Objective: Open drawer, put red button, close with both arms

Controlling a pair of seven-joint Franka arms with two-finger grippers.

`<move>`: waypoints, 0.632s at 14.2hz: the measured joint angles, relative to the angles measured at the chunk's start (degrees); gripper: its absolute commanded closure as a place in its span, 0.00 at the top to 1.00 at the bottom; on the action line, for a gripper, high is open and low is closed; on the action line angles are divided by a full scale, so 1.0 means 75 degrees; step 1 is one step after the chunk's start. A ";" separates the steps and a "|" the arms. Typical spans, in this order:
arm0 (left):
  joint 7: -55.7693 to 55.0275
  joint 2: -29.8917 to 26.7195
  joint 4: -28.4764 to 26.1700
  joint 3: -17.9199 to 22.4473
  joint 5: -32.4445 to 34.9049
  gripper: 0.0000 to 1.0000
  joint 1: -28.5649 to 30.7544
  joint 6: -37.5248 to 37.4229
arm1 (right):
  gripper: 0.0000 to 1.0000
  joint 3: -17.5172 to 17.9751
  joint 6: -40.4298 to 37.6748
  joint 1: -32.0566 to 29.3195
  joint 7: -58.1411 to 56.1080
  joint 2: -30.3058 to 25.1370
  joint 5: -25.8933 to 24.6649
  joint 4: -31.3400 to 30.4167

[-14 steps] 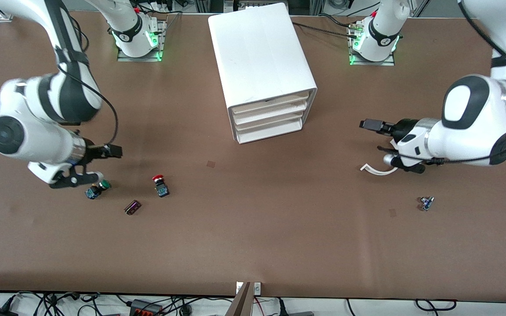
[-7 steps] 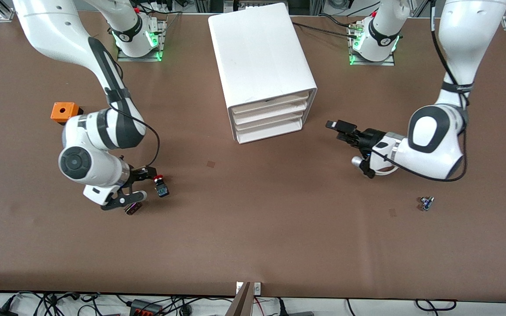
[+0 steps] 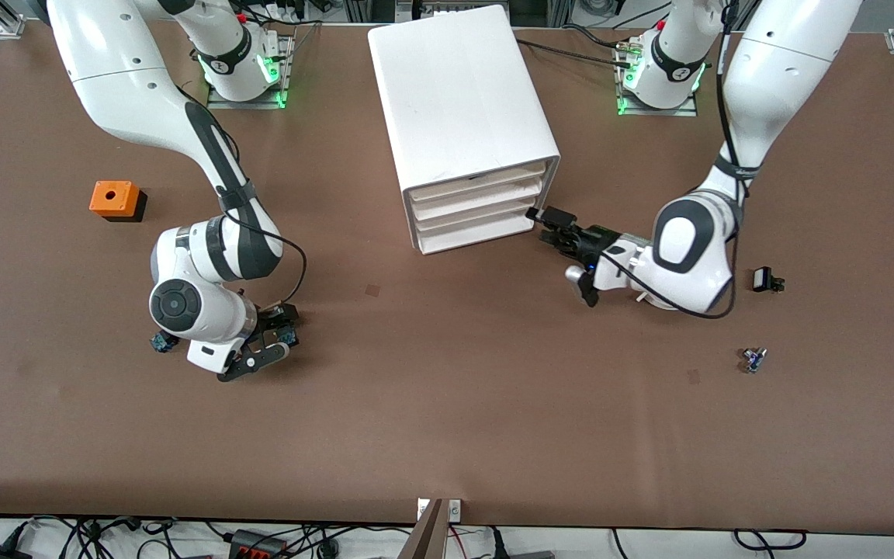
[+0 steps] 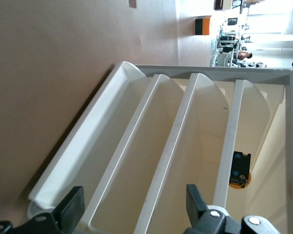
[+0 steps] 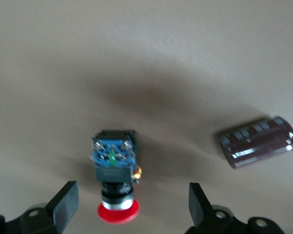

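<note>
My right gripper needs to pick up the button by its blue body next, to put the red button in the drawer (image 3: pixel 479 206).
The red button (image 5: pixel 115 165) lies on its side on the table, red cap (image 5: pixel 118 212) pointing between the fingers of my right gripper (image 5: pixel 132 204). That gripper is open and straddles the cap without touching it. From the front, only the button's blue body (image 3: pixel 286 335) peeks out beside the right gripper (image 3: pixel 272 339). The white drawer unit (image 3: pixel 462 101) stands mid-table with its drawers shut. My left gripper (image 3: pixel 554 223) is open at the corner of the drawer fronts (image 4: pixel 151 146), toward the left arm's end, with nothing between its fingers (image 4: pixel 73 207).
A brown cylinder (image 5: pixel 258 142) lies beside the red button. An orange box (image 3: pixel 113 199) sits toward the right arm's end. A second button's blue body (image 3: pixel 160 341) shows by the right arm. Two small parts (image 3: pixel 764 279) (image 3: pixel 752 359) lie toward the left arm's end.
My right gripper has swung from the green-capped button over to the red button and now straddles it. My left gripper has travelled across the table up to the drawer fronts.
</note>
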 measured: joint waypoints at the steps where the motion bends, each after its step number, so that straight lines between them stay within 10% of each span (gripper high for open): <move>1: 0.0039 0.0001 -0.0059 -0.0160 -0.0082 0.80 -0.0004 0.0032 | 1.00 0.0030 0.0000 0.0004 -0.0005 0.0065 0.0023 0.0107; 9: 0.1309 0.0002 -0.0563 -0.0442 -0.0428 0.37 -0.0041 0.0047 | 1.00 0.0044 0.0271 0.0092 -0.0021 0.0553 0.0050 0.0354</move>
